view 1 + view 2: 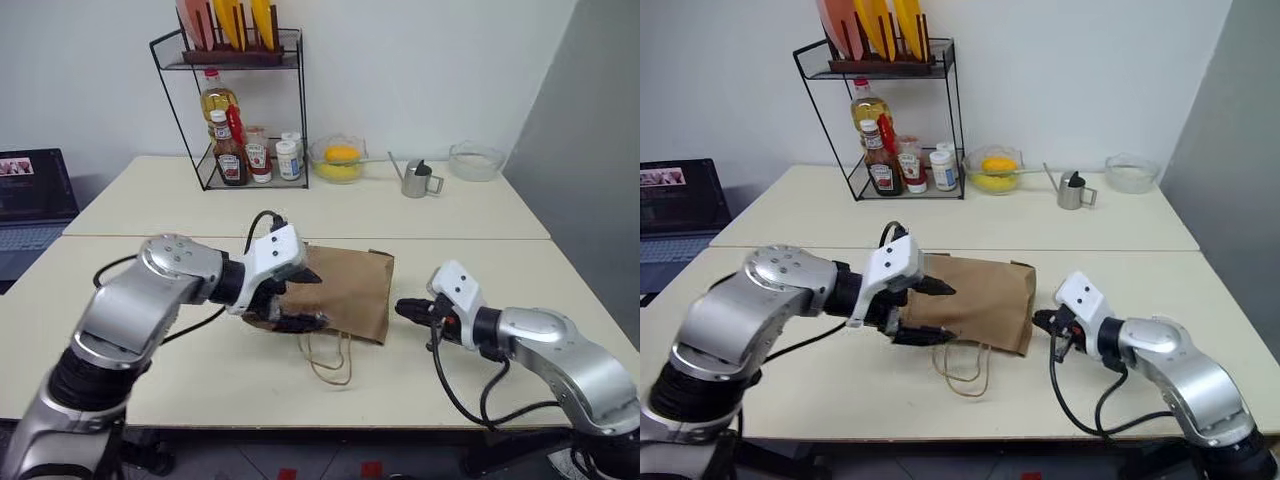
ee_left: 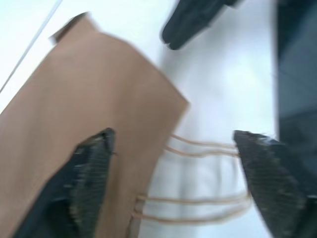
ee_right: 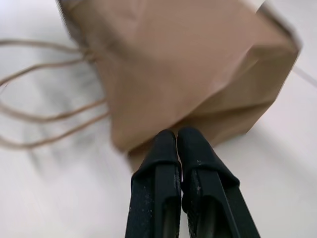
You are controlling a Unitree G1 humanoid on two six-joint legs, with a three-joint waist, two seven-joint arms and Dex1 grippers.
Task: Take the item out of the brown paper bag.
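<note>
The paper bag [image 1: 355,290] is lying flat on its side. My left gripper should next grab the upper twine handle [image 1: 342,350], which loops out loosely past the bag's opening.
The brown paper bag [image 1: 355,290] lies flat on its side in the middle of the near table, its twine handles [image 1: 328,362] trailing toward the front edge. My left gripper [image 1: 305,298] stands open over the bag's handle end. In the left wrist view one finger [image 2: 91,168] is over the paper and the other [image 2: 267,168] is over the table beyond the handles [image 2: 198,148]. My right gripper [image 1: 402,310] is shut, with its tips [image 3: 177,136] close to the bag's [image 3: 183,64] right side. The item is hidden.
On the far table stand a wire rack [image 1: 240,110] with bottles and jars, a glass bowl of yellow fruit [image 1: 340,160], a small metal watering can [image 1: 415,178] and an empty glass bowl [image 1: 475,160]. A laptop [image 1: 30,195] sits at the far left.
</note>
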